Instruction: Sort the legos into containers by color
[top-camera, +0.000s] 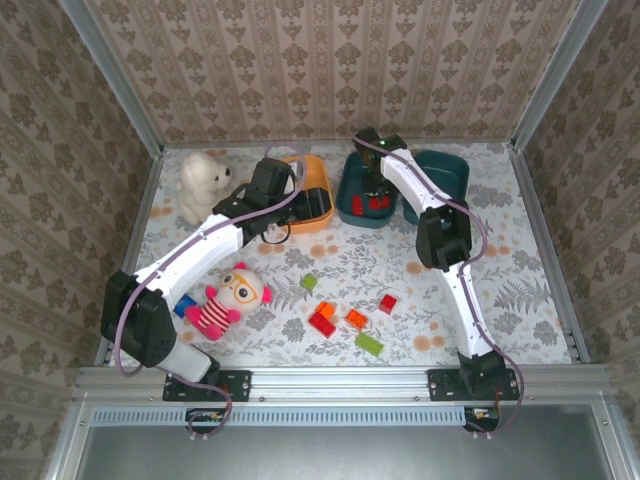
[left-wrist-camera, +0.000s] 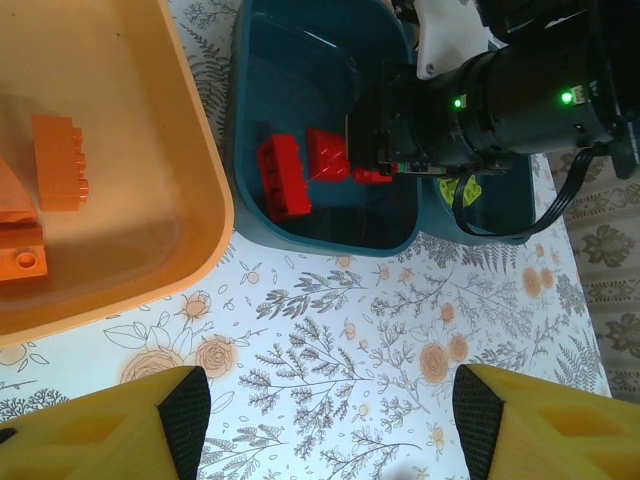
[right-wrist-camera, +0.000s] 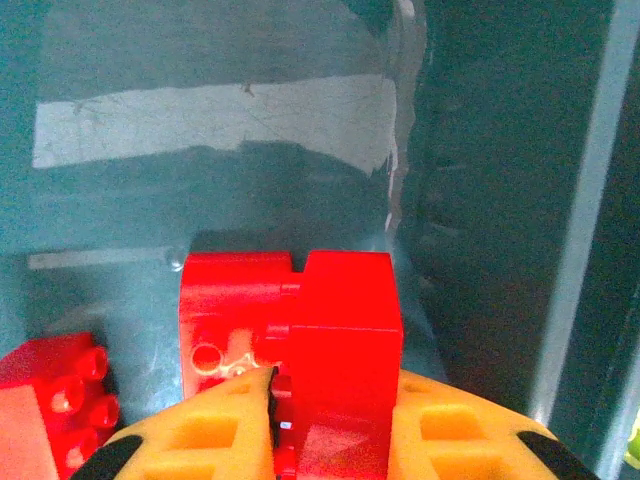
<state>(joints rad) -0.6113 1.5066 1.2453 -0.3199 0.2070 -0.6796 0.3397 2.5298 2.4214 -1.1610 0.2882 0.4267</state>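
Observation:
The red lego hangs low inside the middle teal container (top-camera: 352, 205) against another red piece and would rest there, so it is now time for my right gripper to release.
My right gripper (right-wrist-camera: 330, 440) is shut on a red lego (right-wrist-camera: 345, 330), low inside the middle teal container (top-camera: 352, 205); in the top view it (top-camera: 376, 195) reaches down into that tub. A second red piece (right-wrist-camera: 230, 315) sits against the held one, and another red lego (right-wrist-camera: 55, 400) lies at the lower left. My left gripper (left-wrist-camera: 330, 430) is open over bare tablecloth, just in front of the orange container (left-wrist-camera: 150, 200), which holds orange legos (left-wrist-camera: 60, 160). Loose green (top-camera: 309, 282), red (top-camera: 322, 322) and orange (top-camera: 356, 318) legos lie on the table.
A second teal container (top-camera: 445, 170) stands at the far right. A white plush bear (top-camera: 203, 183) sits at the back left, and a pink striped doll (top-camera: 230, 298) lies by my left arm. More loose legos, red (top-camera: 387, 303) and green (top-camera: 369, 344), lie near the front.

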